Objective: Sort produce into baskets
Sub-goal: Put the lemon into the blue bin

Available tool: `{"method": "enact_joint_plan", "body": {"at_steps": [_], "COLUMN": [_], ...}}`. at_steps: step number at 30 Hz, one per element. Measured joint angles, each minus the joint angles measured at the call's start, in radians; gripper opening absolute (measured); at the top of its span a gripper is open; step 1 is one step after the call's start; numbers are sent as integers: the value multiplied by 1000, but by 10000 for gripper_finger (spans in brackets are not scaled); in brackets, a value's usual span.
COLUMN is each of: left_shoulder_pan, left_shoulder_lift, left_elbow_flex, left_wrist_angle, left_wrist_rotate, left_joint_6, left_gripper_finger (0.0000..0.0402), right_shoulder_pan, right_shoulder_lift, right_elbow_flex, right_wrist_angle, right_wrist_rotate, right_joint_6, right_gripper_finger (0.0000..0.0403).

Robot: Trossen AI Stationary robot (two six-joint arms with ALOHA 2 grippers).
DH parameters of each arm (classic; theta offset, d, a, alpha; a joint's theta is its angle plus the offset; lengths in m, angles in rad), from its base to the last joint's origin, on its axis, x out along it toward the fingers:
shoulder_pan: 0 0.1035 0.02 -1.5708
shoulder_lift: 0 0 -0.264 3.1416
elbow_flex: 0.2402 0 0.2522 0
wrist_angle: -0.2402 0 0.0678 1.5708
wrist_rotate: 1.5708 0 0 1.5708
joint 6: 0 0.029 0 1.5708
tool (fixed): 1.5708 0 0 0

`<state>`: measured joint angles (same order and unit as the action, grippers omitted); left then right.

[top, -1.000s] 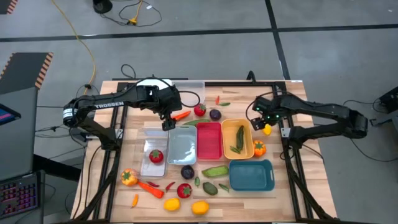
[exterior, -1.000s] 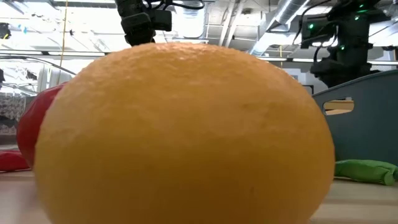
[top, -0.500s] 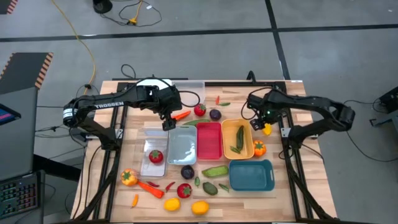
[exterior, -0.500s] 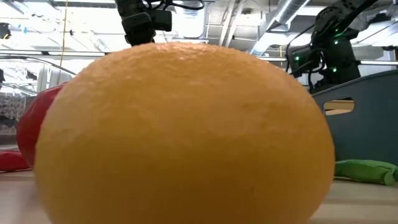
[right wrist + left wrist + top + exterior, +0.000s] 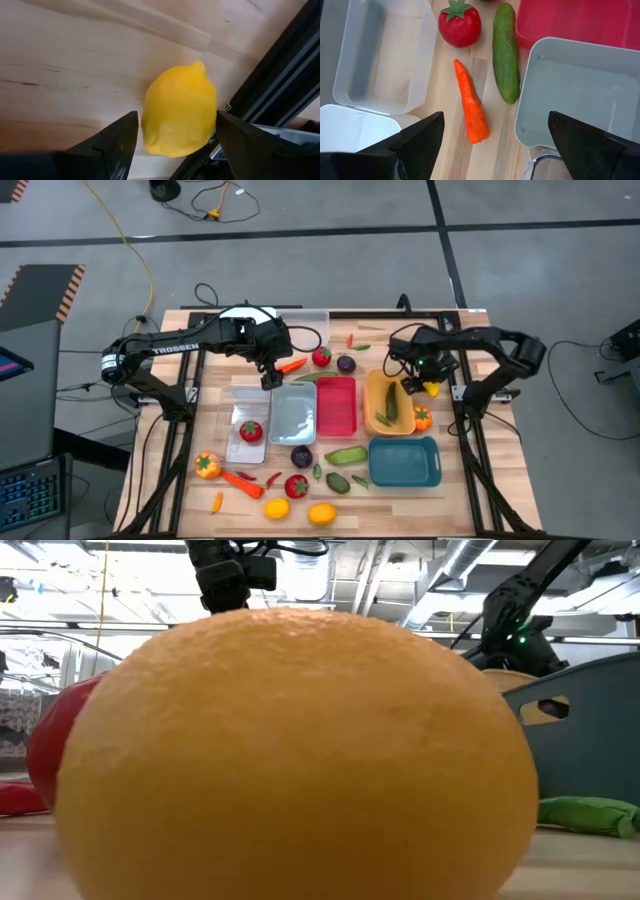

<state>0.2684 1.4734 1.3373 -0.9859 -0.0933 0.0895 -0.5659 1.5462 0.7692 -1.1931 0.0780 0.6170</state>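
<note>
My right fingers surround the yellow lemon and should close.
A yellow lemon [image 5: 432, 388] [image 5: 180, 115] lies on the table by its right edge, beside the yellow-orange basket [image 5: 371, 387], which holds green pods [image 5: 385, 406]. My right gripper [image 5: 416, 380] [image 5: 176, 116] points steeply down over the lemon, open, one finger on each side of it. My left gripper [image 5: 268, 379] [image 5: 495, 116] hangs open and high above an orange carrot [image 5: 472, 107] and a green cucumber [image 5: 506, 50], touching nothing. A red tomato [image 5: 460, 25] lies just beyond them. My right gripper's fingers stand on either side of the lemon's middle [image 5: 210, 120], coming from above and slanting down. The lemon lies on the table. One finger [image 5: 235, 135] is right at the lemon's side; whether it touches I cannot tell.
Red [image 5: 337, 406], silver-grey [image 5: 292, 413], clear [image 5: 236, 442] and teal [image 5: 405, 463] baskets fill the table's middle. Loose produce lies along the near edge [image 5: 300, 485]. The dark frame rail [image 5: 280, 75] runs close by the lemon. A large orange fruit [image 5: 300, 750] blocks most of the low view.
My right gripper has sunk toward the lemon and tipped more steeply downward, drifting a little toward the table's left; its fingers have kept their gap. The yellow-orange basket has shifted and now stands askew. My left arm has kept still.
</note>
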Motion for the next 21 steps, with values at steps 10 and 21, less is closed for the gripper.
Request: {"method": "enact_joint_plan", "body": {"at_steps": [10, 21], "left_shoulder_pan": [0, 0], "left_shoulder_lift": [0, 0], "left_elbow_flex": [0, 0], "left_wrist_angle": [0, 0], "left_wrist_rotate": [0, 0], "left_joint_6": [0, -3], "left_gripper_finger": [345, 345], "right_shoulder_pan": [0, 1], "right_shoulder_lift": [36, 36], "right_elbow_flex": [0, 0], "right_wrist_angle": [-2, -5], "right_wrist_rotate": [-1, -5], "right_joint_6": [0, 3], "right_gripper_finger": [272, 209]}}
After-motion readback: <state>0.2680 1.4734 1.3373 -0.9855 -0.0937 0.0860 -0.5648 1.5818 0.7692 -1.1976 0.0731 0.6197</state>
